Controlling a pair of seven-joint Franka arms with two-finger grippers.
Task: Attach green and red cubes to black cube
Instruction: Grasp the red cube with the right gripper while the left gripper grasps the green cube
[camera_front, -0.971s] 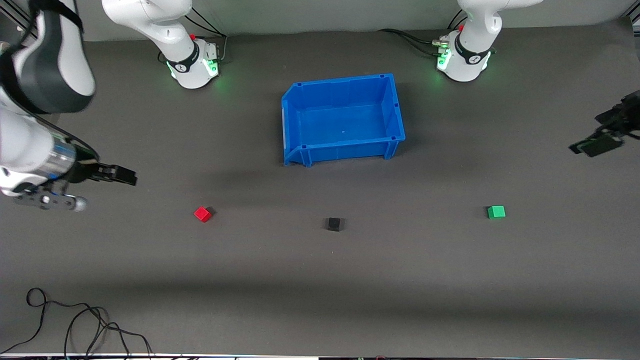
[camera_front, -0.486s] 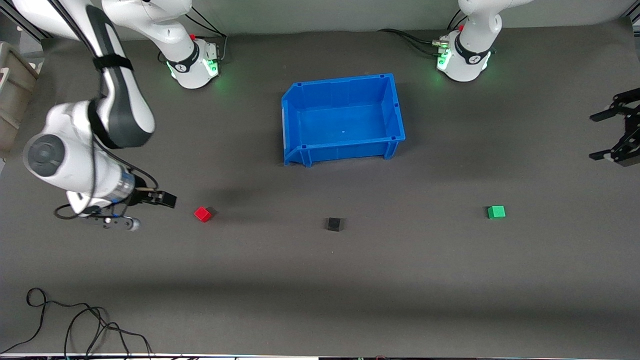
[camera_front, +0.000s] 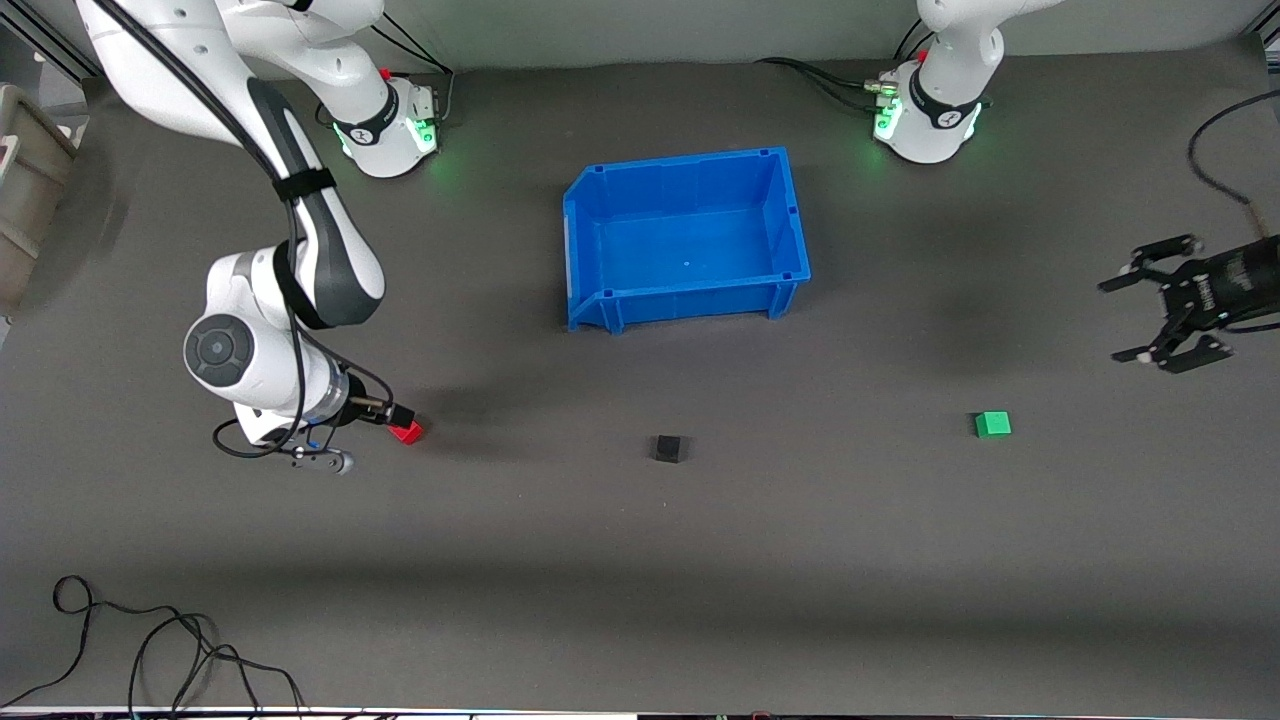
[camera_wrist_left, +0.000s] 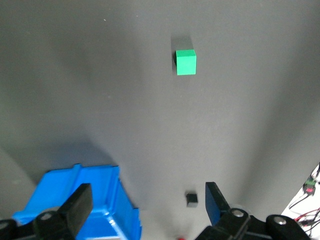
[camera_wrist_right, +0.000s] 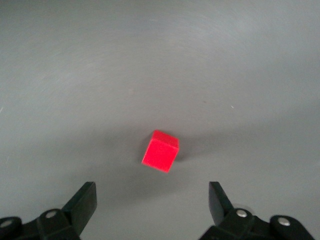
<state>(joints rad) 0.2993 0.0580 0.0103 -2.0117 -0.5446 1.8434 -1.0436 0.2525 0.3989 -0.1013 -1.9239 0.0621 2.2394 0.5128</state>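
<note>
My right gripper will next grab the red cube (camera_front: 410, 433) by its two opposite sides. One side will stay free to meet the black cube (camera_front: 668, 448).
The red cube (camera_front: 410, 433) lies toward the right arm's end of the table. My right gripper (camera_front: 398, 420) is open just over it. In the right wrist view the red cube (camera_wrist_right: 160, 151) sits ahead of the open right gripper (camera_wrist_right: 151, 201), not between its fingers. The black cube (camera_front: 668, 448) lies mid-table, nearer the camera than the blue bin (camera_front: 600, 305). The green cube (camera_front: 992, 424) lies toward the left arm's end. My left gripper (camera_front: 1112, 322) is open and empty, up over the table at that end. The left wrist view shows the left gripper (camera_wrist_left: 147, 202), green cube (camera_wrist_left: 185, 62), black cube (camera_wrist_left: 191, 198) and bin (camera_wrist_left: 105, 200).
The blue bin is empty. Loose black cables (camera_front: 150, 640) lie at the table's near edge toward the right arm's end. A beige box (camera_front: 25, 180) stands off the table at that end. The arm bases (camera_front: 385, 130) (camera_front: 925, 120) stand along the back edge.
My right arm has swung in and come down from the table's end until its gripper is over the red cube. My left gripper has moved in from the table's end toward the green cube. The cubes have not moved.
</note>
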